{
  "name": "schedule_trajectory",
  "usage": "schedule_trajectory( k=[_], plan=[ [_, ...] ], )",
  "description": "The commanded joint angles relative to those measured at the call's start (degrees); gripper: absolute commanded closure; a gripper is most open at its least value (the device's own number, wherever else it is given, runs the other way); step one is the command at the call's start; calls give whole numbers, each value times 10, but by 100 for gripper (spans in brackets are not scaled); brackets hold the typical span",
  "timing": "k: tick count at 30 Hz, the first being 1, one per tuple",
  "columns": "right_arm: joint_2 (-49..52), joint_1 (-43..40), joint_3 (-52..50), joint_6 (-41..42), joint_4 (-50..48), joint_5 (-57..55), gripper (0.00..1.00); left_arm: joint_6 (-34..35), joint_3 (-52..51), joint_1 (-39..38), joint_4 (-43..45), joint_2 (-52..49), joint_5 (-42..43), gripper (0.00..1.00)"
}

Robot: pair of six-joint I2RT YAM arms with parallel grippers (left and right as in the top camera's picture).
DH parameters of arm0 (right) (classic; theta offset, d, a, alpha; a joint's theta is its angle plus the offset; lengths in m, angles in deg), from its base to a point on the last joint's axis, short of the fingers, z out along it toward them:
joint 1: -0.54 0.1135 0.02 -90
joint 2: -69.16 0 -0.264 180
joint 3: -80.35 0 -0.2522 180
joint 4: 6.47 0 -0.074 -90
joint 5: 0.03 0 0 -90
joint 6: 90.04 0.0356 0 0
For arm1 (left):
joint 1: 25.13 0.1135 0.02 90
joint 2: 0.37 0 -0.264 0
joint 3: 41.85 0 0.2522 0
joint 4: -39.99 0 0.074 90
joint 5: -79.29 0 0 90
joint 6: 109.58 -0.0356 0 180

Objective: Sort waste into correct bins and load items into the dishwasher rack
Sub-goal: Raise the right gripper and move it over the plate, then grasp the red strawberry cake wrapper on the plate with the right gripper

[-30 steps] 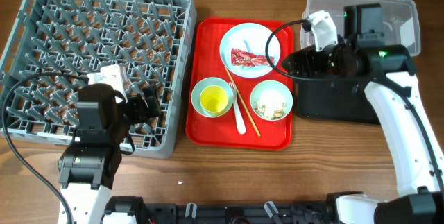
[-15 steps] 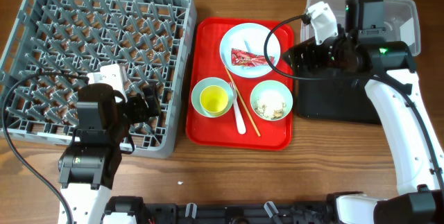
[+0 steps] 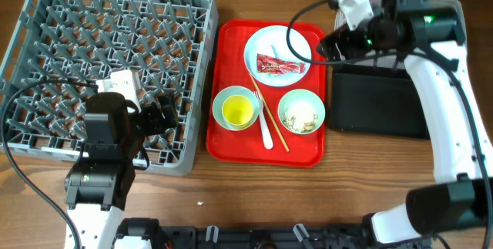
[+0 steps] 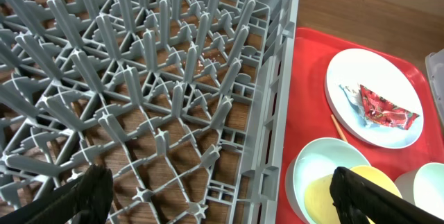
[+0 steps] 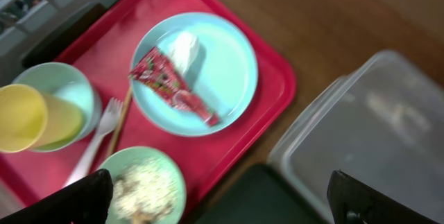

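The right gripper grabs the red wrapper around its middle next, leaving both ends free on the way to the clear bin.
The white plate [image 3: 291, 48] on the red tray carries the red wrapper [image 3: 279, 65] and a white napkin [image 5: 184, 47]. One mint bowl [image 3: 225, 99] holds the yellow cup [image 3: 237, 110]. The other bowl [image 3: 301, 112] holds beige food scraps [image 5: 142, 186]. A white fork [image 3: 266, 132] and chopsticks [image 3: 271, 122] lie between the bowls. My right gripper [image 5: 218, 203] is open and empty, high over the gap between plate and clear tub [image 3: 447, 25], behind the black tray [image 3: 377, 106]. My left gripper [image 4: 222, 196] is open and empty over the grey rack's [image 3: 108, 56] front right corner.
The red tray [image 3: 231, 145] lies between the rack and the black tray. The right arm's black cable [image 3: 296, 33] loops over the plate. Bare wooden table [image 3: 254, 195] runs along the front.
My right arm has swung toward the back of the table, off the black tray, which now shows in full. The left arm has not moved.
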Motion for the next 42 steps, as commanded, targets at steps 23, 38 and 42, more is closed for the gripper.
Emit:
schedule_trajectory(
  k=[23, 38, 42],
  plan=[
    [302, 100, 47, -74, -48, -14, 8, -3, 11, 4, 2, -1, 0, 0],
    [335, 100, 15, -21, -87, -4, 36, -3, 11, 4, 2, -1, 0, 0],
    [334, 99, 15, -1, -86, -24, 60, -3, 11, 4, 2, -1, 0, 0]
  ],
)
